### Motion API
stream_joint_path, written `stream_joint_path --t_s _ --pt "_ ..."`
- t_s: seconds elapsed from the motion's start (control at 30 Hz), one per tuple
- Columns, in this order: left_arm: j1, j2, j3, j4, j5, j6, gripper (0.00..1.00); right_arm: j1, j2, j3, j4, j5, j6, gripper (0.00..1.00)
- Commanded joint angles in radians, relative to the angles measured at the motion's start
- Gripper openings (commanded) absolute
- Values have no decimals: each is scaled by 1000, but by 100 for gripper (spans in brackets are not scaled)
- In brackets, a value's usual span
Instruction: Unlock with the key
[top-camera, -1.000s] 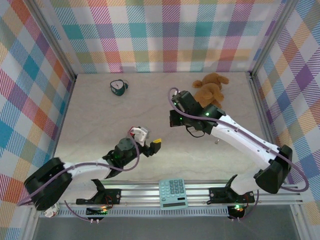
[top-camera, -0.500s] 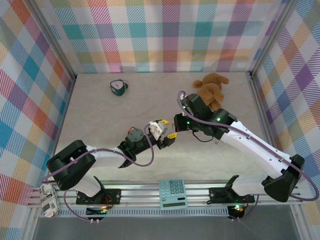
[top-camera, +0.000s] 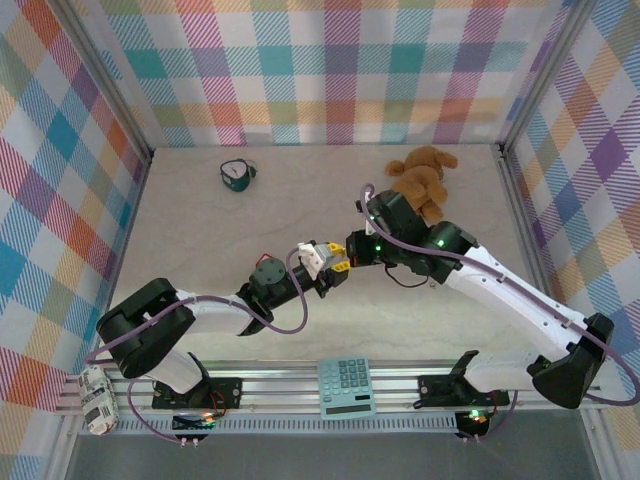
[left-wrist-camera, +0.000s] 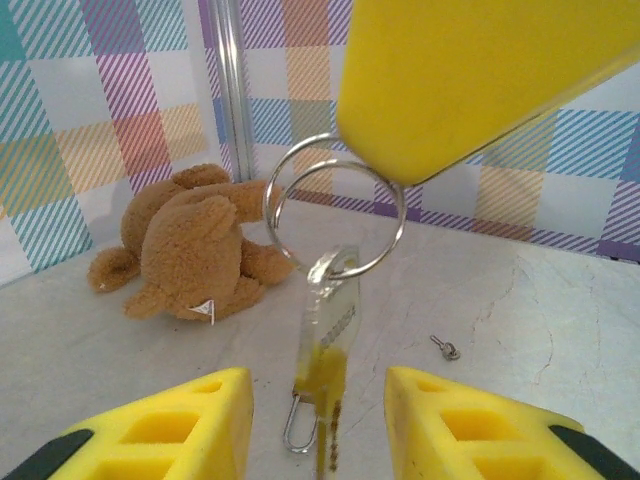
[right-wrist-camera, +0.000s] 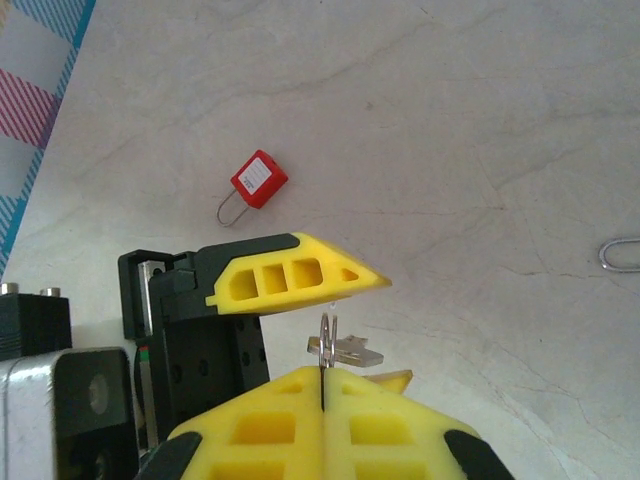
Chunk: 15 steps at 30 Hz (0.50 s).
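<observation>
There is a gap on both sides and the key would drop if released now, so my right gripper should keep holding it until my left fingers close on it. My right gripper needs to go about 4 cm down and about 3 cm outward before it opens.
My right gripper (right-wrist-camera: 323, 375) is shut on a silver key ring (left-wrist-camera: 335, 215) above the middle of the table, and the key (left-wrist-camera: 330, 320) hangs from that ring. The key's flat blade (right-wrist-camera: 346, 350) also shows just past my right fingertips. My left gripper (left-wrist-camera: 318, 390) is open, one yellow finger on each side of the hanging key with a gap on both sides. Seen from above, the left gripper (top-camera: 333, 268) meets the right gripper (top-camera: 352, 250) tip to tip. A red padlock (right-wrist-camera: 258, 180) lies on the table beyond them. A silver shackle loop (left-wrist-camera: 297, 432) lies on the table at the right edge of the right wrist view.
A brown teddy bear (top-camera: 420, 175) sits at the back right, behind the right arm. A teal object (top-camera: 236, 174) lies at the back left. A calculator (top-camera: 346, 386) rests on the front rail. A tiny metal piece (left-wrist-camera: 446, 347) lies on the table.
My left arm has swung right and away from the front edge to meet the right gripper. Its jaws have narrowed around the hanging key. The right gripper has shifted slightly forward, still shut.
</observation>
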Motion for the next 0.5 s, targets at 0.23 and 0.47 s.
stream_joint_path --t_s 0.23,0.47 --pt "-8 -14 7 46 40 -8 27 -7 -32 -20 38 -29 33 3" --pt "-9 -23 2 39 49 -12 16 -8 -45 -26 28 14 29 3"
